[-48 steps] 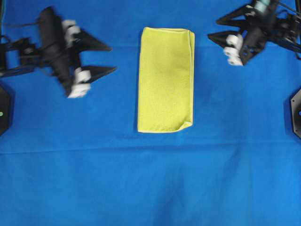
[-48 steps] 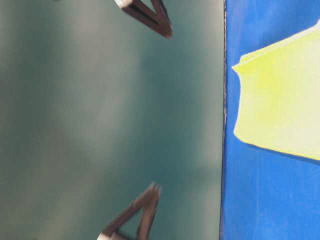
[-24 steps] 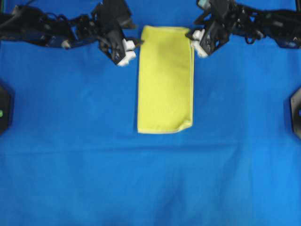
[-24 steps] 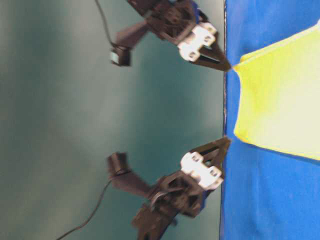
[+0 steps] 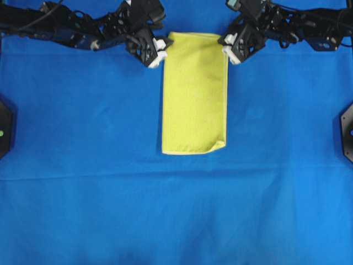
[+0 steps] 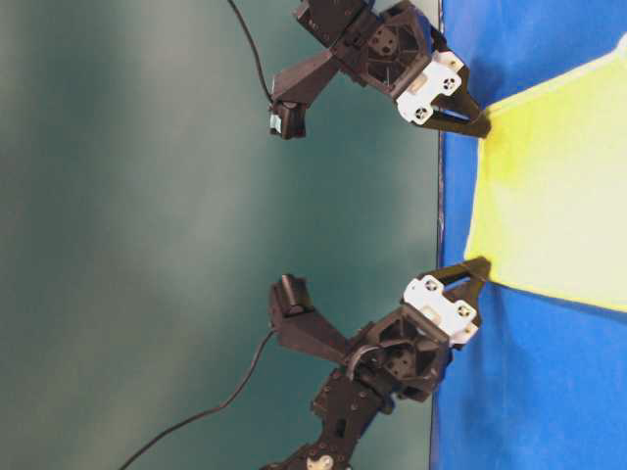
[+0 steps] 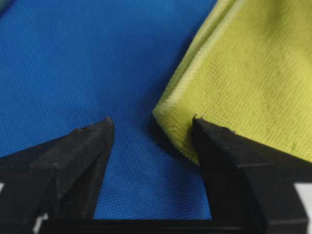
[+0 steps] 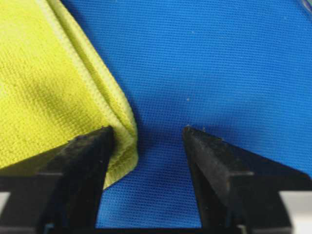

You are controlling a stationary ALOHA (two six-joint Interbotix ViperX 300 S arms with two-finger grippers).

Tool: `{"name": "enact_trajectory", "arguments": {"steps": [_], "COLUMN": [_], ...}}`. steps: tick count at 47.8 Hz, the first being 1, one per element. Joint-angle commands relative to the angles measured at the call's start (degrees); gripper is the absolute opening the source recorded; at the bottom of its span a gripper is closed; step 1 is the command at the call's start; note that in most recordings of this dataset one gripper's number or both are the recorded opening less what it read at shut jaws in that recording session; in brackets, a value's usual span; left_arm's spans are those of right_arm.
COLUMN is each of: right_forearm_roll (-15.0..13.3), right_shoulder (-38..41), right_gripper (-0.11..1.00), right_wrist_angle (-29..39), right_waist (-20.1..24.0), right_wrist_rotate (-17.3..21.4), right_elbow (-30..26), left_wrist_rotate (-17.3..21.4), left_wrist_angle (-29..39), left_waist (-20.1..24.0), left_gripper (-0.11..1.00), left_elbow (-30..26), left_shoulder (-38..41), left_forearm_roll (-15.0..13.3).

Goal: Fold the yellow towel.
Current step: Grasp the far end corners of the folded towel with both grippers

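Observation:
My right gripper should next grab the towel (image 5: pixel 194 94) by its layered hem corner (image 5: pixel 222 42), since the doubled edge gives it something to grip while the rest of the towel lies flat.
The yellow towel (image 5: pixel 194 94) lies on the blue cloth as a tall rectangle, doubled over, with its bottom right corner slightly curled. My left gripper (image 5: pixel 164 48) is open at its top left corner. In the left wrist view the towel corner (image 7: pixel 243 73) pokes between the jaws (image 7: pixel 151 119), with one finger over the towel and the other over blue cloth. My right gripper (image 5: pixel 226 47) is open at the top right corner. In the right wrist view the layered hem (image 8: pixel 48 87) sits against the left finger (image 8: pixel 147 129). Neither gripper has closed on the towel (image 6: pixel 558 206).
The large blue cloth (image 5: pixel 165 210) covers the whole table. Black arm bases sit at the left edge (image 5: pixel 4 127) and the right edge (image 5: pixel 347 130). Both arms stretch along the far edge of the table.
Both grippers came in from the sides and down to the towel's two far corners, and their jaws have narrowed a little. The towel has not moved.

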Motion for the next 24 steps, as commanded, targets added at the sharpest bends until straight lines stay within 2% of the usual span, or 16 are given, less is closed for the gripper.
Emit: {"name": "enact_trajectory", "arguments": {"steps": [1, 4, 9, 11, 16, 24], "right_forearm_roll": [-0.79, -1.32, -1.93, -2.02, -2.02, -2.02], "right_shoulder": [-0.70, -0.70, -0.70, -0.70, -0.79, -1.14], "right_gripper": [0.55, 0.42, 0.12, 0.04, 0.03, 0.03], "right_wrist_angle": [-0.44, -0.44, -0.18, -0.09, 0.09, -0.18], "right_waist": [-0.18, 0.09, 0.70, 0.97, 1.14, 1.14], "right_wrist_rotate": [-0.18, -0.18, -0.09, -0.09, -0.09, 0.35], "right_elbow": [-0.70, -0.62, -0.44, -0.53, -0.26, -0.09], "left_wrist_rotate": [0.09, 0.18, 0.62, 0.88, 1.67, 2.11], "left_wrist_angle": [-0.53, -0.62, -0.53, -0.53, -0.35, -0.26], "left_waist": [0.18, 0.18, 0.18, 0.18, 0.18, -0.09], "left_gripper": [0.56, 0.47, 0.26, 0.17, 0.02, 0.02], "left_elbow": [-0.79, -0.70, -0.62, -0.62, -0.79, -0.97], "left_shoulder": [-0.88, -0.88, -0.88, -0.88, -0.88, -1.14], "left_forearm_roll": [-0.09, 0.00, 0.00, 0.00, 0.00, 0.00]}}
